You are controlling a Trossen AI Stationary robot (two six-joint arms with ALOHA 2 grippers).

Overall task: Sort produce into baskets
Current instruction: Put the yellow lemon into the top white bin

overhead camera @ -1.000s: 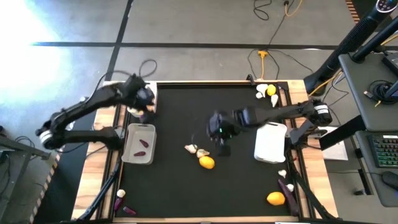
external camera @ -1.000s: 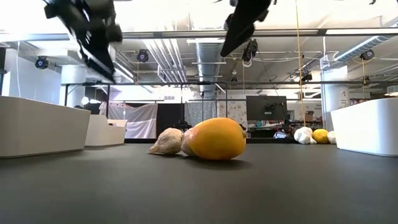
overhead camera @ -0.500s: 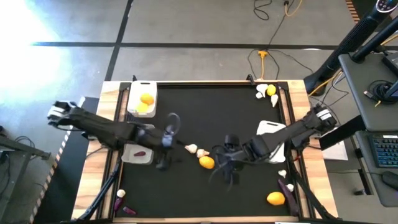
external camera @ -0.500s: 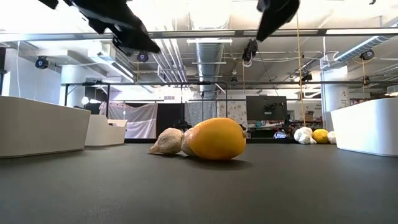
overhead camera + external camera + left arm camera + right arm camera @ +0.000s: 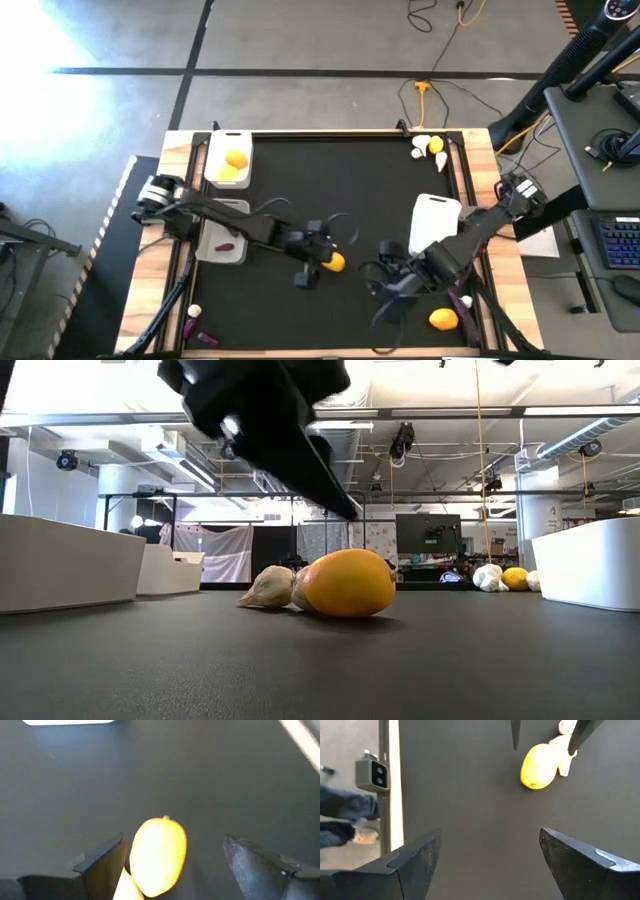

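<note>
My left gripper grips the orange citrus by its plump middle (image 5: 334, 262) (image 5: 158, 855) next, to sort it.
A yellow-orange citrus (image 5: 334, 262) lies on the black mat mid-table, with a garlic bulb (image 5: 268, 588) touching it. My left gripper (image 5: 310, 266) is open just above them. In the left wrist view its fingers (image 5: 106, 858) stand on either side of the citrus (image 5: 158, 856) without touching it. My right gripper (image 5: 385, 298) is open and empty, nearer the front edge, and shows in its wrist view (image 5: 490, 834) over bare mat. The far-left basket (image 5: 228, 143) holds citrus, the left basket (image 5: 212, 232) holds an eggplant, and a third basket (image 5: 436, 228) stands at the right.
Another citrus (image 5: 443, 319) lies near the front right, with an eggplant (image 5: 462, 300) and a garlic bulb (image 5: 454, 279) beside it. Garlic and a citrus (image 5: 428, 147) lie at the far right corner. Eggplants (image 5: 196, 326) lie at the front left.
My left gripper has swung from the far-left basket toward the table's right and near edge, ending low over the centre citrus. My right gripper has gone from the table's middle toward the near edge. The citrus and garlic have stayed put.
</note>
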